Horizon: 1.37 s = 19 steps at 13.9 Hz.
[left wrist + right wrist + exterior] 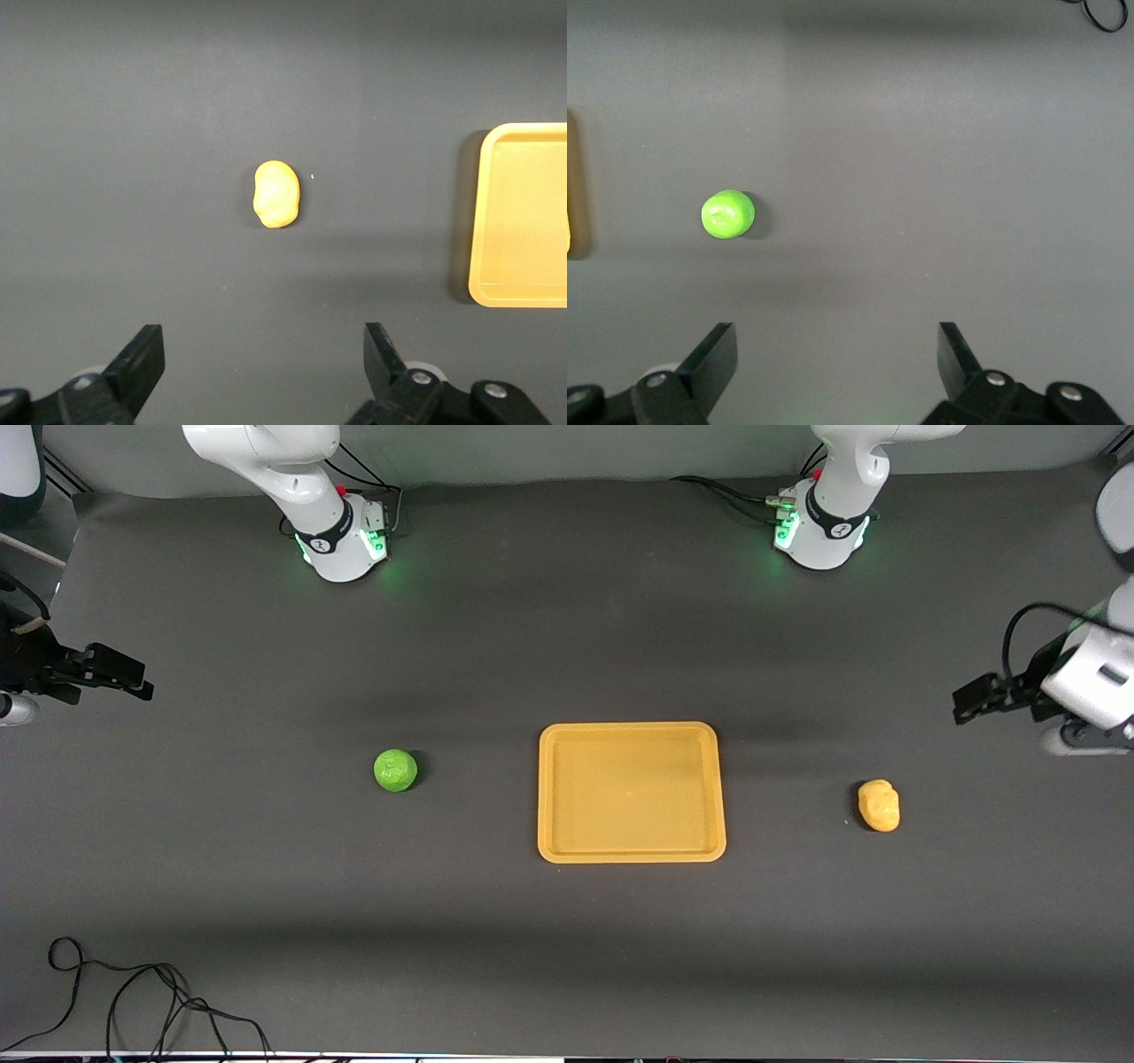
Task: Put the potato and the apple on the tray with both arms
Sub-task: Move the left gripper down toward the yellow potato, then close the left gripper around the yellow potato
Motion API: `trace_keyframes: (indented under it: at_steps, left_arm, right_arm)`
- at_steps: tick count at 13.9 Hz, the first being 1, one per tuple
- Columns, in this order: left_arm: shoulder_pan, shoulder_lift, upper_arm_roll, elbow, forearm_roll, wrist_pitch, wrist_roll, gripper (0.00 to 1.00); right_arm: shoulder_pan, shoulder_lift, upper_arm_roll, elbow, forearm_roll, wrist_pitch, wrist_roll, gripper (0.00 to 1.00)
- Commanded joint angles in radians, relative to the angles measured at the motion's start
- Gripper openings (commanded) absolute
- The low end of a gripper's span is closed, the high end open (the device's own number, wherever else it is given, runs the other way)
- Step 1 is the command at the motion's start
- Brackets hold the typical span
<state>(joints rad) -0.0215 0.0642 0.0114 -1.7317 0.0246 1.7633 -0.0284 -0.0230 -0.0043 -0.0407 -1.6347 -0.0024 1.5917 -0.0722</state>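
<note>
My left gripper grabs the yellow potato's rounded middle (879, 806) next, to set the potato on the orange-yellow tray (631, 729).
The orange-yellow tray (631, 729) lies empty at the middle of the table. The green apple (395, 770) sits on the mat beside it toward the right arm's end. The yellow potato (879, 805) sits beside the tray toward the left arm's end. My left gripper (964, 701) hangs open and empty over the mat at the left arm's end. Its wrist view shows its open jaws (264, 341), the potato (276, 194) and the tray's rim (478, 221). My right gripper (140, 679) hangs open and empty over the right arm's end. Its wrist view shows its open jaws (837, 329) and the apple (727, 214).
A dark mat covers the table. A loose black cable (133, 1001) lies near the table's front edge at the right arm's end and shows in the right wrist view (1103, 13). The arm bases (345, 540) (819, 531) stand at the back edge.
</note>
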Motion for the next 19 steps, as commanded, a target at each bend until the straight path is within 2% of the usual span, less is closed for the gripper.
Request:
trace_keyframes:
  at_steps: [1, 6, 10, 12, 19]
  left_arm:
    - [-0.011, 0.08, 0.004, 0.024, 0.012, 0.056, 0.008, 1.0]
    - [-0.026, 0.218, 0.001, -0.02, 0.077, 0.157, 0.01, 1.0]
    - [-0.012, 0.232, 0.001, -0.289, 0.07, 0.558, 0.008, 1.0]
    - [-0.003, 0.264, 0.002, -0.359, 0.07, 0.71, 0.008, 1.0]
    - [0.005, 0.393, 0.004, -0.359, 0.069, 0.875, -0.001, 1.0]
  right_arm:
    - [0.005, 0.009, -0.001, 0.021, -0.007, -0.004, 0.002, 1.0]
    - [0.003, 0.01, -0.001, 0.021, -0.005, -0.004, 0.002, 1.0]
    - [0.003, 0.01, -0.001, 0.024, -0.007, -0.004, 0.002, 1.0]
    - [0.003, 0.012, -0.002, 0.024, -0.007, -0.004, 0.002, 1.0]
    - [0.005, 0.015, -0.001, 0.026, -0.007, -0.004, 0.002, 1.0]
